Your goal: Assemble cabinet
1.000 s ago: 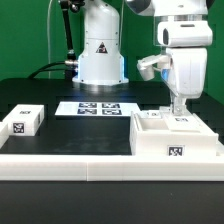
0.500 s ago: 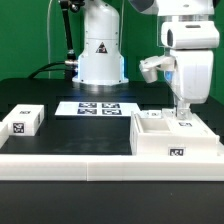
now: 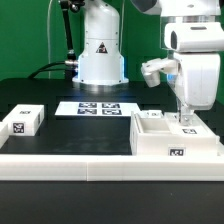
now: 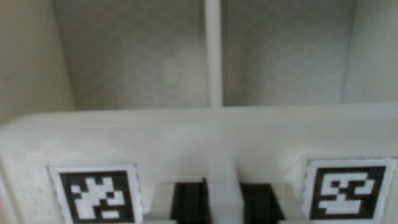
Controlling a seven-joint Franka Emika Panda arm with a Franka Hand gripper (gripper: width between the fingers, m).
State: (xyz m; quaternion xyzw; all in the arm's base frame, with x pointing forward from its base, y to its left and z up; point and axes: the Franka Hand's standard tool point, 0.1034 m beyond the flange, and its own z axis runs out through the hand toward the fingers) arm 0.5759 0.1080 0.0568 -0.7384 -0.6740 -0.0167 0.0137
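Note:
I should open my gripper now, because the held white door sits down on the cabinet, in line with its sections.
The cabinet (image 3: 160,139), a large white open-topped box with tags, sits on the black table at the exterior view's right. My gripper (image 3: 185,112) comes straight down onto the upright handle of a separate white piece on top of it, beside a top tag (image 3: 187,128). In the wrist view the gripper (image 4: 222,205) shows two dark fingers (image 4: 189,204) close together with a thin white strip of the piece's handle (image 4: 196,140) between them, and a tag on either side. The jaws are shut on that handle.
A small white tagged block (image 3: 22,120) lies at the exterior view's left. The marker board (image 3: 97,108) lies at the back middle, in front of the robot's base (image 3: 100,55). A white ledge (image 3: 60,162) runs along the table's front.
My gripper has moved a little to the exterior view's right and slightly down. The white piece on the cabinet and its top tag have shifted the same way with it.

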